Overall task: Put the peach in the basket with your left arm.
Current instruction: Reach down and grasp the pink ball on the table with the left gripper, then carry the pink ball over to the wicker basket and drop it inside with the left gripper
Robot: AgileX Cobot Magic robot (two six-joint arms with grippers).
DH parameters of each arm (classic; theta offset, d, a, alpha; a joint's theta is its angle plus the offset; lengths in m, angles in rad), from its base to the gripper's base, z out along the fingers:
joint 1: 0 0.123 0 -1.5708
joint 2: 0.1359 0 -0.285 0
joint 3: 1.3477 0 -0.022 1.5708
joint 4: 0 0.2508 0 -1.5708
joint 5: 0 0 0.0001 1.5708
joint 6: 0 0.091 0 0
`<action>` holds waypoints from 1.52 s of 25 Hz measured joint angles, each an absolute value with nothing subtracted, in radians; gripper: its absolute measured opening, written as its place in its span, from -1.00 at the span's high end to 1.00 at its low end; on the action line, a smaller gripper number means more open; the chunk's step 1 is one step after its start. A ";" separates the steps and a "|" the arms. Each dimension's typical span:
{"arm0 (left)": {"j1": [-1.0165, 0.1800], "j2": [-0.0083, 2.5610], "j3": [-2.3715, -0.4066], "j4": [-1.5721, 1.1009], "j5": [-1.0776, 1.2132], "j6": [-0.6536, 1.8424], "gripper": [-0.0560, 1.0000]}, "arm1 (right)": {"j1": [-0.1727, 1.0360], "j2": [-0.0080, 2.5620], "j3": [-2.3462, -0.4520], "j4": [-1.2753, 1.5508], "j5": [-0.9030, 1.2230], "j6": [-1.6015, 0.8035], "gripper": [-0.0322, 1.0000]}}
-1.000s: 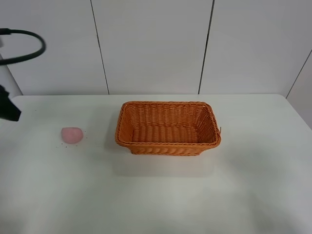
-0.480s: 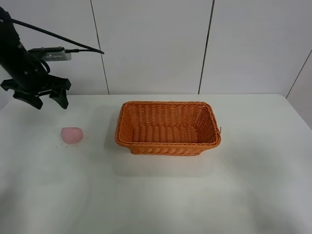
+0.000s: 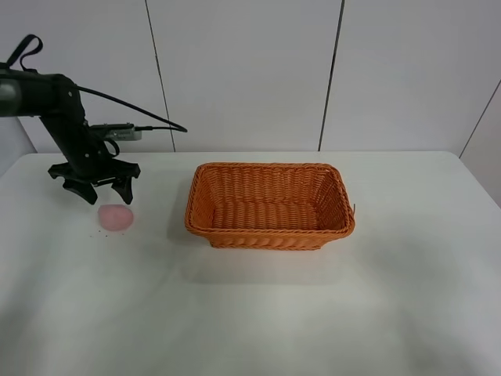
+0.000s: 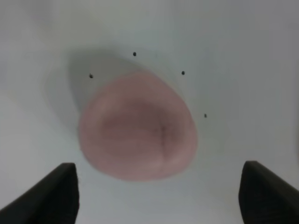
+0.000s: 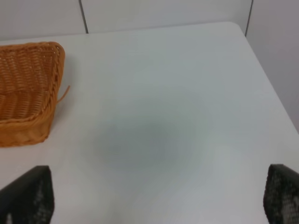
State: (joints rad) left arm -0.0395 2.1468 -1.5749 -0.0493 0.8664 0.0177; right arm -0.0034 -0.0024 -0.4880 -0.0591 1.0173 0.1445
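Note:
White table shows between my fingers and the pink peach, so it is too early to close my left gripper, which would miss it. The gripper should move down about 4 cm first.
The soft-pink peach lies on the white table at the left, well apart from the orange wicker basket in the middle. My left gripper is open, its dark claw fingers spread just above and behind the peach, not touching it. In the left wrist view the peach fills the middle, with the two fingertips spread wide on either side. My right gripper is open over bare table; only its two fingertips show, and the basket's corner lies off to one side.
A few small dark specks lie on the table around the peach. A panelled white wall stands behind the table. The left arm's black cable loops back toward the wall.
My left arm has swung in from the far left and come down. Its open gripper now hangs right over the peach. The peach and basket have not moved.

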 joint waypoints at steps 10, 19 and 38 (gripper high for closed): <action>-0.040 2.255 -1.578 -0.049 0.779 0.018 -0.64 | -0.003 -0.002 -0.488 -0.059 1.017 0.144 -0.41; -0.040 2.254 -1.586 0.014 0.802 0.000 0.54 | -0.003 -0.002 -0.488 -0.059 1.017 0.144 -0.41; -0.040 2.115 -2.002 0.030 1.169 -0.036 0.67 | -0.003 -0.002 -0.488 -0.059 1.017 0.144 -0.41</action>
State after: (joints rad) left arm -0.0395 2.1155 -2.0023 0.0296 1.1693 -0.0361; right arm -0.0034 -0.0024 -0.4880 -0.0591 1.0173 0.1445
